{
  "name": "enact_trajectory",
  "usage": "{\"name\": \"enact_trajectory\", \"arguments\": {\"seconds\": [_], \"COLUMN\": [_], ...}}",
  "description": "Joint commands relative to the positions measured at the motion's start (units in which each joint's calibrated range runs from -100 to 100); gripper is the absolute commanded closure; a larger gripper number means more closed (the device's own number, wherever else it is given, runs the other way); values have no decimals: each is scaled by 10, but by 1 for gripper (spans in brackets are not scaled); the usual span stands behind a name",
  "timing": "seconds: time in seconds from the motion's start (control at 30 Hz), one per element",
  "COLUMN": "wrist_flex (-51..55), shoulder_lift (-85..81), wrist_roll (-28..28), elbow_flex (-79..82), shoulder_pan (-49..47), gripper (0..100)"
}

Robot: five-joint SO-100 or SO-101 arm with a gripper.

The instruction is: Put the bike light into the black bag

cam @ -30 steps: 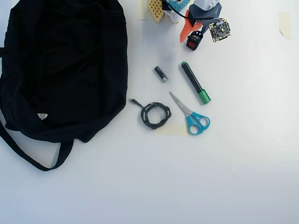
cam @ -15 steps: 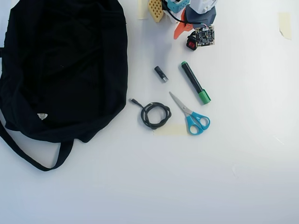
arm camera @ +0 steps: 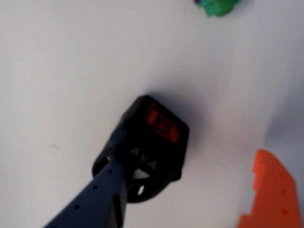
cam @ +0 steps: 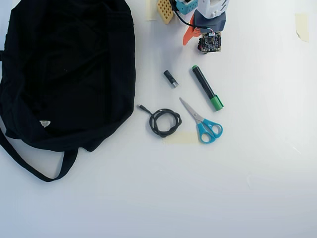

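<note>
I will next grab the bike light by its black body with the AXA lettering (arm camera: pixel 144 156) with my gripper, to put it into the black bag.
In the wrist view the bike light (arm camera: pixel 159 128), a chunky black gadget with a red square lens and a loop strap, lies on the white table. My gripper (arm camera: pixel 190 159) is open. Its dark finger (arm camera: pixel 102 190) reaches over the light's strap end, and its orange finger (arm camera: pixel 270 190) stands well off to the right. In the overhead view the gripper (cam: pixel 190 37) is at the top centre and the light is hidden under the arm. The black bag (cam: pixel 64 69), large and floppy with a white tag, lies far to the left there.
In the overhead view a black-and-silver cylinder (cam: pixel 171 78), a black marker with a green cap (cam: pixel 207 88), blue-handled scissors (cam: pixel 204 124) and a coiled black cable (cam: pixel 164 122) lie between arm and table middle. The marker's green rear end (arm camera: pixel 216 5) shows at the wrist view's top.
</note>
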Motion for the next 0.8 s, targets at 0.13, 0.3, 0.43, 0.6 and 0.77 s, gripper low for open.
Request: {"name": "enact_trajectory", "arguments": {"seconds": [0.13, 0.3, 0.43, 0.6, 0.77], "wrist_flex": [-6, -6, -6, -6, -6], "shoulder_lift": [2, 1, 1, 1, -9], "wrist_roll": [-7, -7, -7, -7, -8], "elbow_flex": [-4, -6, -7, -15, -41], "shoulder_pan": [5, 2, 0, 4, 8], "gripper": [81, 96, 98, 98, 98]}}
